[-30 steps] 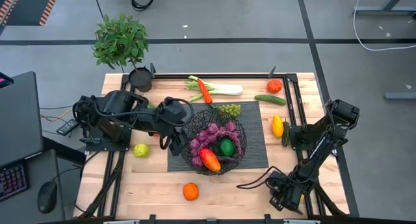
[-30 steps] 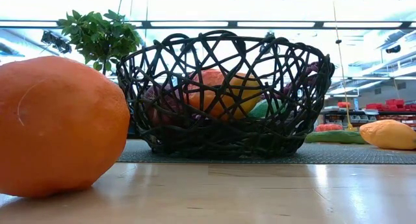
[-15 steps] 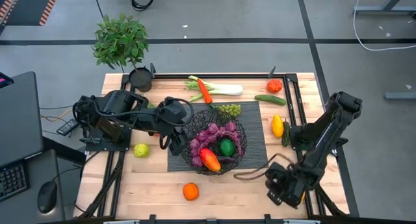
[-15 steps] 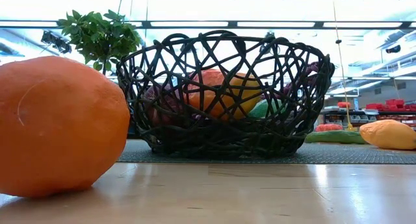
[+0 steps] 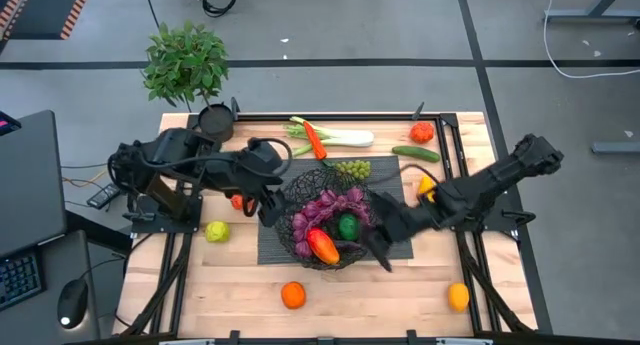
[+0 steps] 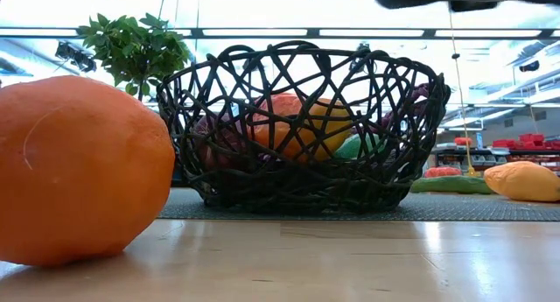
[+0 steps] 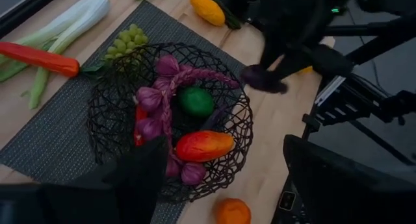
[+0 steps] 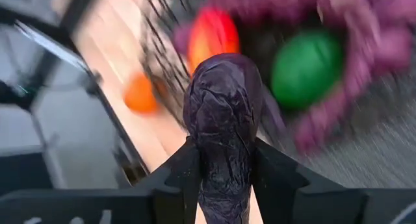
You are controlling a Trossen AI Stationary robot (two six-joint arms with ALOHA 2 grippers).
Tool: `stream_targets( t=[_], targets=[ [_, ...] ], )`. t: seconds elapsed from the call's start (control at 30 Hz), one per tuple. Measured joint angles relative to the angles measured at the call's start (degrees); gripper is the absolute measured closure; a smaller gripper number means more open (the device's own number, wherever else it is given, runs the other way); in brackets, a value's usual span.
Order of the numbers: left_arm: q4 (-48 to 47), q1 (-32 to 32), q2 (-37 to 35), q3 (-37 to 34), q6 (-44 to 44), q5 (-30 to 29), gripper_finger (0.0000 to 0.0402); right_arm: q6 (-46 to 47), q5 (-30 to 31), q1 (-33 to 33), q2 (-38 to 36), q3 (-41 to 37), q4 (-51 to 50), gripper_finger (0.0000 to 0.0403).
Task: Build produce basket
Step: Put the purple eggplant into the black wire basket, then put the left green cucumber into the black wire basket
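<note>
The eggplant's rounded end [image 8: 223, 78] only reaches the red-orange pepper's lower end [image 8: 203, 58], its body over the basket's rim, so my right gripper moves the eggplant farther inward before releasing it.
The black wire basket [image 5: 330, 220] stands on a dark mat [image 5: 392, 210] and holds purple pieces, a green fruit [image 7: 195, 100] and a red-orange pepper [image 7: 203, 145]. My right gripper [image 5: 383, 253] hovers by the basket's near right rim, shut on a dark purple eggplant [image 8: 223, 113]. My left gripper [image 5: 265, 203] stands open above the basket's left rim, nothing between its fingers [image 7: 140, 178]. Loose on the table lie an orange [image 5: 292, 295], a second orange [image 5: 458, 296], a lemon [image 5: 217, 230], a leek [image 5: 338, 138], grapes [image 5: 352, 169] and a cucumber [image 5: 415, 153]. My right gripper pinches the eggplant's lower body [image 8: 224, 167] between its two fingers [image 8: 179, 175]. The eggplant lies along the fingers, and its rounded end [image 8: 224, 74] pokes out ahead of them. The fingers slant down from the table's right side. The eggplant is lifted clear of the table.
A potted plant [image 5: 187, 63] stands at the far left corner. A tomato [image 5: 422, 132] lies at the far right, with a yellow fruit [image 5: 427, 190] partly under my right arm. An orange carrot [image 5: 315, 140] lies across the leek. In the low view the near orange [image 6: 79, 171] fills the left.
My right gripper has swung from the table's near right corner up and toward the basket, turning as it went. The second orange near that corner now shows. My left gripper has moved only a little.
</note>
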Motion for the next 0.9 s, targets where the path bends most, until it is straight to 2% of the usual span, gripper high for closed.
stream_targets(
  t=[0.23, 0.43, 0.63, 0.77, 0.9],
  targets=[
    [-2.42, 0.26, -2.34, 0.07, 0.04, 0.14, 0.0092, -7.90, -3.43, -9.95, 2.86, -0.02, 6.36, 0.0273],
    [-6.79, 0.26, -3.25, 0.02, 0.10, -0.03, 0.0092, -11.40, -5.30, -13.72, 5.37, -0.02, 10.76, 0.0198],
    [-6.75, 0.26, -3.17, -0.31, 3.66, -2.68, 0.0092, -12.63, -7.20, -15.85, 4.97, -0.05, 7.96, 0.0114],
    [-6.61, 0.71, -2.69, -0.37, 7.32, -5.49, 0.0092, -12.83, -8.70, -16.14, 3.09, -0.06, 5.89, 0.0085],
    [-6.61, 4.96, -2.89, -0.36, 8.87, -6.18, 0.0092, -11.93, -8.79, -15.36, 1.45, -0.06, 1.93, 0.0080]
  ],
)
